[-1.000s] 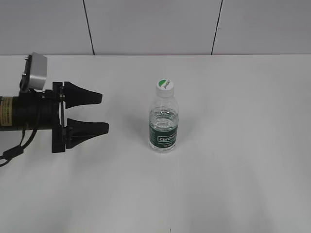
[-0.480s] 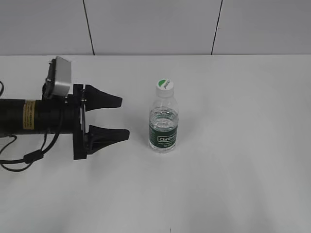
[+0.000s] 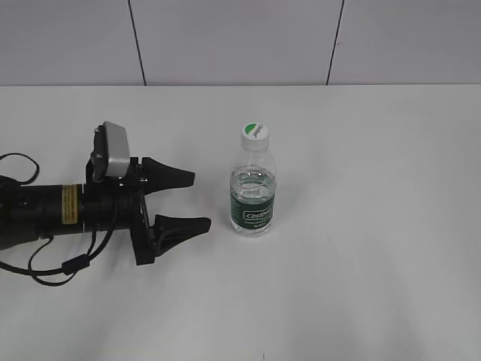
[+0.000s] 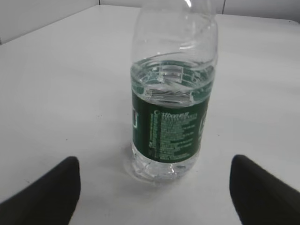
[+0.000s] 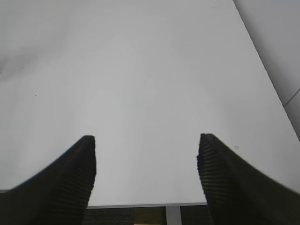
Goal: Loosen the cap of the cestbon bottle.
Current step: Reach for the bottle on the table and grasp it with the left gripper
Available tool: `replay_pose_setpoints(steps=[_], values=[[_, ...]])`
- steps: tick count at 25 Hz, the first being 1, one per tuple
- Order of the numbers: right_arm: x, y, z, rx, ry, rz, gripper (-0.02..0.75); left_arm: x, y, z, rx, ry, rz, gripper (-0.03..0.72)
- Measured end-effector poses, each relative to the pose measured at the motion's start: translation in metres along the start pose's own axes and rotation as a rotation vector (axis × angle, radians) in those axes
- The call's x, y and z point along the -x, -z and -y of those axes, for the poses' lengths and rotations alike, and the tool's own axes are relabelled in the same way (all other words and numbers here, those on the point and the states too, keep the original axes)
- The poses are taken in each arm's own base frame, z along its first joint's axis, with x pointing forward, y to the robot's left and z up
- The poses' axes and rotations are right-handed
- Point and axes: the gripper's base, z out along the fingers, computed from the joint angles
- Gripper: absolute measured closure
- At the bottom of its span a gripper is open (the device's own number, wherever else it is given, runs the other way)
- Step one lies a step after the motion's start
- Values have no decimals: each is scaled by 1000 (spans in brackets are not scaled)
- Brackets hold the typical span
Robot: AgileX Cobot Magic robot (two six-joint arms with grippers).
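The cestbon bottle needs to be held steady for loosening, so my left gripper should next grab it by its labelled lower body [image 3: 252,207] [image 4: 168,129].
The cestbon bottle [image 3: 252,192] stands upright on the white table, clear with a dark green label band and water inside. Its white cap [image 3: 255,133] with a green leaf logo on top sits on the neck. My left gripper [image 3: 197,201] is open and empty, low over the table just left of the bottle, jaws pointing at its lower body. In the left wrist view the bottle [image 4: 172,108] stands straight ahead between the open fingertips [image 4: 154,180]; the cap is cut off at the top. My right gripper [image 5: 146,154] is open and empty over bare table and does not show in the exterior view.
The white table [image 3: 376,263] reaches to a grey panelled wall [image 3: 240,37] at the back. The right wrist view shows the table's near edge [image 5: 140,205] and its right edge [image 5: 272,79].
My left arm has moved right and slightly lower, bringing its open jaws close to the bottle. The bottle has not moved.
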Motion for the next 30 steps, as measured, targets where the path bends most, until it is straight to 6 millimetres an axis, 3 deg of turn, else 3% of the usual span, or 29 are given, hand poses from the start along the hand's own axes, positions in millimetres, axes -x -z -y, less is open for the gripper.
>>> replay_pose_setpoints(steps=[8,15,23,30], values=[[0,0,0,0,0,1,220,-7,-10,-4,-18,-7,0,98],[0,0,0,0,0,1,220,-1,-32,-1,-44,-30,23,98],[0,0,0,0,0,1,220,-12,-57,0,-69,-19,26,98],[0,0,0,0,0,1,220,-3,-71,-3,-51,-26,59,98]])
